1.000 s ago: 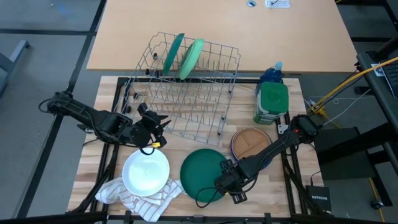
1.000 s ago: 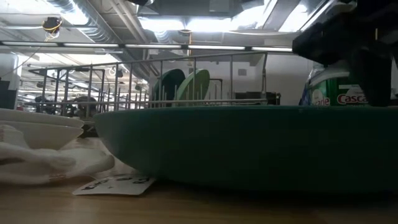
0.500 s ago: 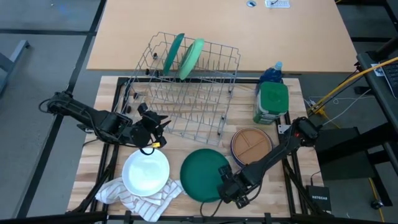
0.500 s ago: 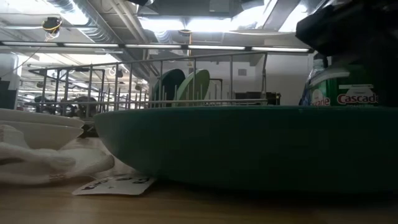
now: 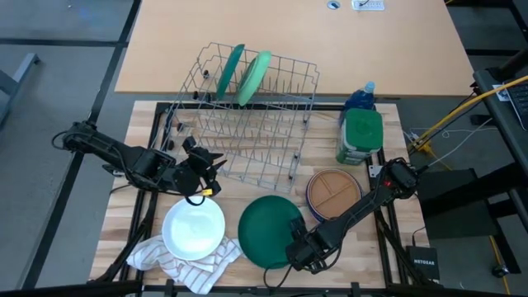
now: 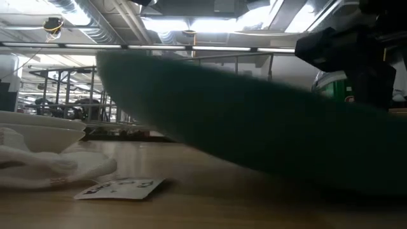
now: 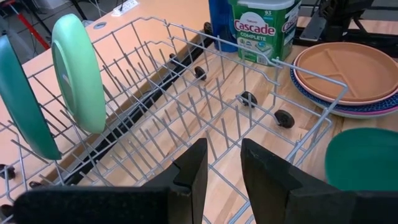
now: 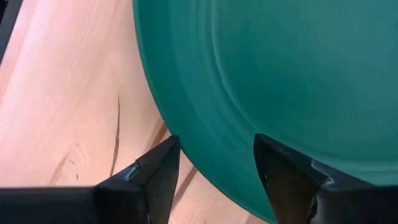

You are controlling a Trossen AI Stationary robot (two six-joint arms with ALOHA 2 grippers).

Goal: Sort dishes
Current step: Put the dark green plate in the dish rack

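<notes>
My right gripper grabs the dark green plate by its rim (image 5: 296,234) next, to sort the plate into the wire rack (image 5: 247,115) beside the other plates.
A dark green plate (image 5: 266,229) lies near the table's front edge; in the low view the plate (image 6: 254,121) is tipped, left side high, right side low. My right gripper (image 5: 304,256) stands open over its near-right rim, one finger on each side of the rim. My left gripper (image 5: 208,165) hovers open at the near-left corner of the wire rack (image 5: 247,115), with nothing between its fingers (image 7: 198,165). A dark green plate (image 5: 230,68) and a light green plate (image 5: 256,76) stand on edge in the rack. A white bowl (image 5: 193,228) rests on a striped cloth (image 5: 177,256). My right gripper straddles the plate's near-right rim (image 8: 186,146) from above, pointing steeply down. One finger (image 8: 283,174) is over the plate's inside; the other finger (image 8: 155,177) is outside, over the wood. The plate is tipped with this side down; which finger bears on it does not show.
A tan divided plate (image 5: 334,190) tops a small stack right of the green plate. A green-lidded container (image 5: 360,136) and a blue bottle (image 5: 360,96) stand at the rack's right. A paper slip (image 6: 117,187) lies near the front edge.
My right gripper has sunk and gone toward the table's near edge and a little left, along the green plate's rim, rolling as it went. The plate, flat before, has tipped: its left side has risen while the side by the gripper stays low.
</notes>
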